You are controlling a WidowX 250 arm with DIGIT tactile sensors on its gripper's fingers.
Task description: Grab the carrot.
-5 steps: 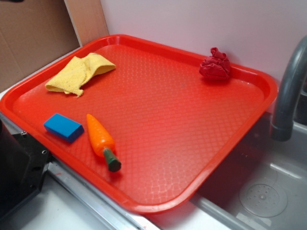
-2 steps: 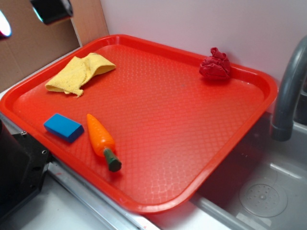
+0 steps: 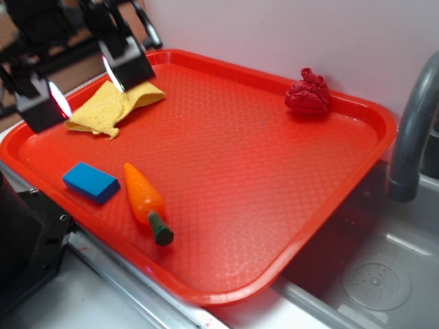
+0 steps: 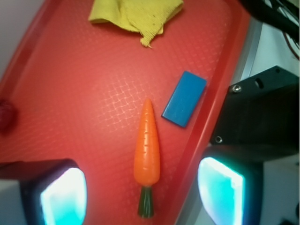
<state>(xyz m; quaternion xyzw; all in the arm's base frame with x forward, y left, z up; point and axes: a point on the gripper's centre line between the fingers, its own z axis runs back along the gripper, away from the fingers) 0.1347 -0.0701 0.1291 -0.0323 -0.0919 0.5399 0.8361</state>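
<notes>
The carrot is long and tapers to a thin tip (image 3: 128, 167), so the robot's gripper will next grab the carrot by its thick orange end (image 3: 147, 204), beside the green stub.
The orange carrot (image 3: 144, 195) with its dark green stub lies near the front left rim of the red tray (image 3: 322, 205), stub toward the rim. In the wrist view the carrot (image 4: 146, 145) lies far below, between my two pads, stub nearest the camera. My gripper (image 3: 86, 86) hangs high over the tray's back left, open wide, nothing between its fingers (image 3: 127, 62). In the wrist view the gripper (image 4: 143, 199) shows both pads lit cyan and far apart.
A blue block (image 3: 90, 181) lies just left of the carrot. A yellow cloth (image 3: 113, 103) sits at the tray's back left under the gripper, a crumpled red cloth (image 3: 309, 92) at the back right. A grey faucet (image 3: 411, 130) and sink (image 3: 377, 281) stand to the right.
The gripper has come down into the exterior view from the upper left, now over the yellow cloth. The carrot and the other objects have not moved.
</notes>
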